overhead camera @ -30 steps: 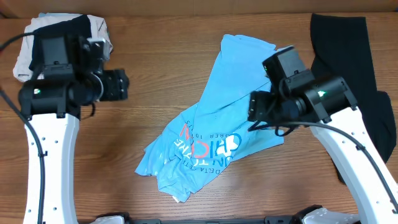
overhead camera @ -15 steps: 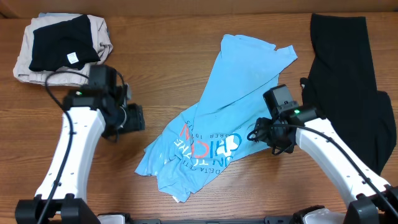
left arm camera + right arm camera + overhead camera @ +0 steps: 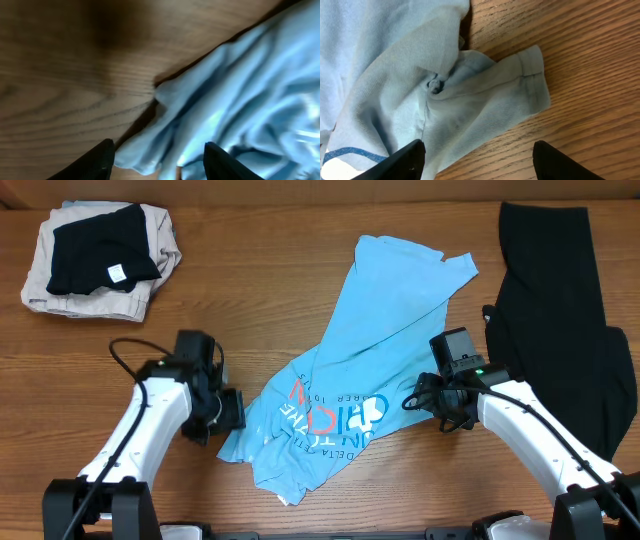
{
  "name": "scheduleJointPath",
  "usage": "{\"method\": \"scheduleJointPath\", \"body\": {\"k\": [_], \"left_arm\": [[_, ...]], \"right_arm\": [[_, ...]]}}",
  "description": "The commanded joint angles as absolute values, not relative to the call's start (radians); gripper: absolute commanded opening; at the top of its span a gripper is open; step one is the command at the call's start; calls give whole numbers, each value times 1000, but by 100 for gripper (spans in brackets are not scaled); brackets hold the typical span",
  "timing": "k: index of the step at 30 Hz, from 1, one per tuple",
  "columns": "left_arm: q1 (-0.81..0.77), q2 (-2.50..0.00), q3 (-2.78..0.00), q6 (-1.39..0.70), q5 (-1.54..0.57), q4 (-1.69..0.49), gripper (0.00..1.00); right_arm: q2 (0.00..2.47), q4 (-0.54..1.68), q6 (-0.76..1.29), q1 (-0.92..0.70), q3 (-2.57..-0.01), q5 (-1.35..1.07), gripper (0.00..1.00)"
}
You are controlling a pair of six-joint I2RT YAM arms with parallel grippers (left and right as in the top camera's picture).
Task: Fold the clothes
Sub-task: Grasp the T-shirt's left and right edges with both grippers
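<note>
The right gripper grabs the light blue T-shirt [image 3: 370,340] next where the sleeve joins the body, to spread the T-shirt flat for folding.
A crumpled light blue T-shirt [image 3: 370,340] with white-and-red lettering lies across the table's middle. A long black garment [image 3: 555,320] lies flat at the right. My left gripper [image 3: 232,412] is open at the shirt's lower left edge; in the left wrist view the blue fabric edge [image 3: 165,130] sits between its spread fingers [image 3: 159,162]. My right gripper [image 3: 412,402] is open at the shirt's right side; in the right wrist view a sleeve [image 3: 500,95] lies just ahead of its fingers [image 3: 480,162].
A folded pile of beige and black clothes [image 3: 98,258] sits at the far left corner. Bare wooden table [image 3: 250,290] lies between the pile and the shirt.
Both arms have come down from high over the table to its surface. The left gripper moved right to the shirt's lower left edge; the right one lowered to the sleeve.
</note>
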State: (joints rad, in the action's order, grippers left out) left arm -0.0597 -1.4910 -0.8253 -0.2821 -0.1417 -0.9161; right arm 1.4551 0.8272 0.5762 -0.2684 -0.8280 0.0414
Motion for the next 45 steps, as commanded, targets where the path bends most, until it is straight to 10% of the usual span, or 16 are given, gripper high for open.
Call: {"method": "scheduleJointPath", "body": {"k": [1, 9, 15, 33, 41, 45], "left_arm": [[-67, -1492, -770, -330, -123, -873, 59], [-67, -1492, -636, -329, -124, -687, 44], [-67, -1492, -593, -330, -124, -621, 4], [-66, -1492, -1075, -291, -120, -936, 4], [-66, -1492, -1274, -265, -118, -997, 4], [-66, -1491, -1359, -265, -80, -1022, 4]], "right_arm": [[1450, 819, 580, -262, -822, 73, 73], [1450, 819, 581, -251, -822, 86, 73], [1450, 822, 581, -251, -822, 86, 73], [1545, 726, 581, -251, -746, 69, 66], [1568, 714, 581, -251, -745, 70, 37], [1568, 704, 581, -251, -745, 88, 5]]}}
